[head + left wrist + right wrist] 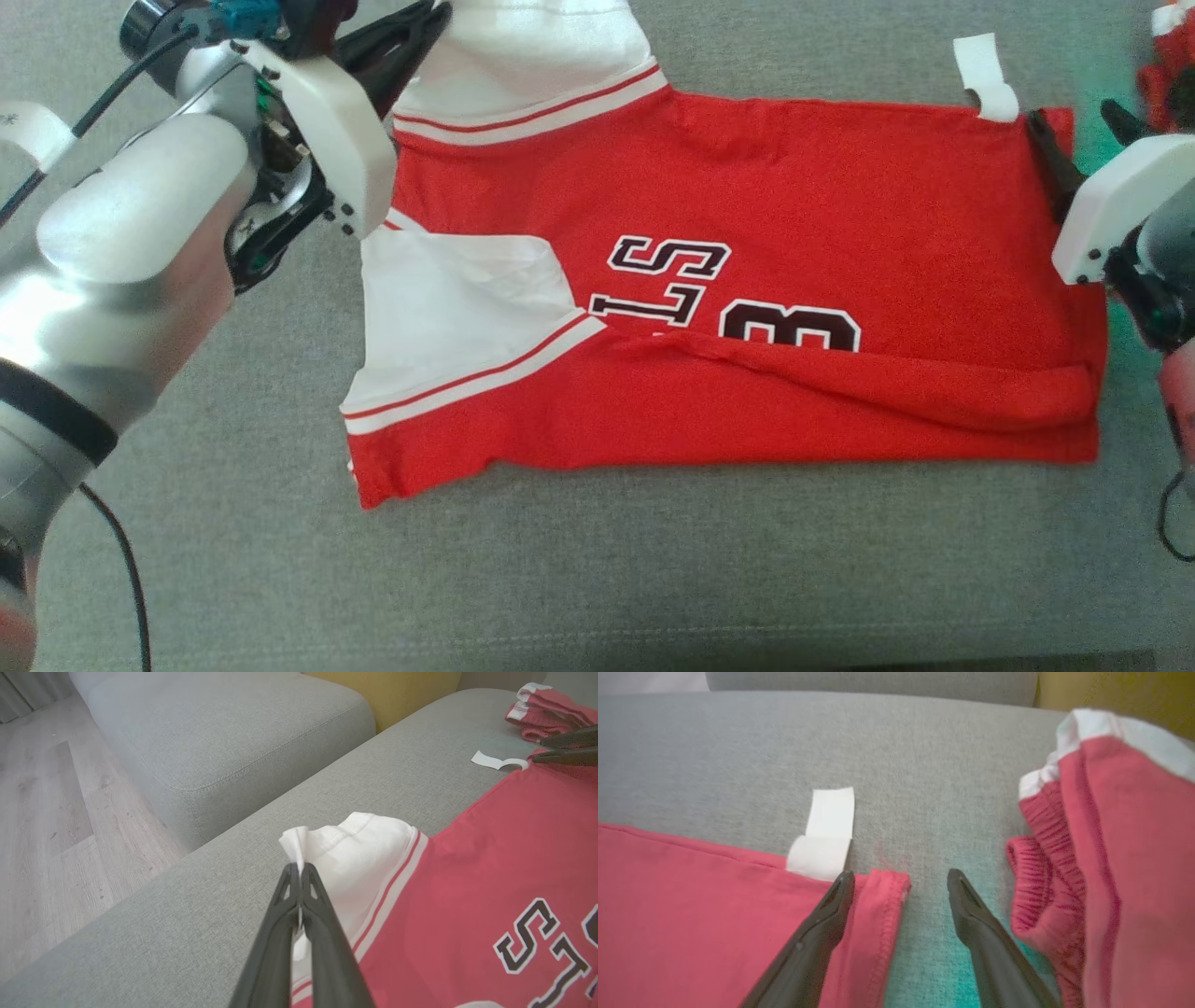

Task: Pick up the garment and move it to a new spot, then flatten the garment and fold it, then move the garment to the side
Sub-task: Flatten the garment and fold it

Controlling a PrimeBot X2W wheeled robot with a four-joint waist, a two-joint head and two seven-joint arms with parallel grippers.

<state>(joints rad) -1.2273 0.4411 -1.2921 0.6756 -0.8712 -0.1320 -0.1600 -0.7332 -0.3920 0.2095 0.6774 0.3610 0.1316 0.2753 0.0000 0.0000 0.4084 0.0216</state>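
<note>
My right gripper grabs the red jersey by its hem corner (1060, 119) beside the white tag (987, 78) next. Then I fold the jersey over lengthwise.
The garment (747, 280) is a red jersey with white sleeves and dark lettering, lying partly folded on the grey sofa cushion (653, 560). My left gripper (431, 21) is at its upper left corner, shut on the edge of a white sleeve (364, 858); in the left wrist view a pinch of white cloth sticks out past the gripper (299, 870). My right gripper (901, 879) stands open at the garment's (691, 905) far right corner. One finger is over the red hem, the other over bare cushion. A white tag (826, 835) sticks out beside it.
Another bunched red piece with a white band (1111, 835) lies just right of my right gripper (1078, 131). Beyond the cushion stand a second grey cushion (224, 732), something yellow (402, 690) and a wooden floor (42, 812). The cushion's front edge runs along the bottom of the head view.
</note>
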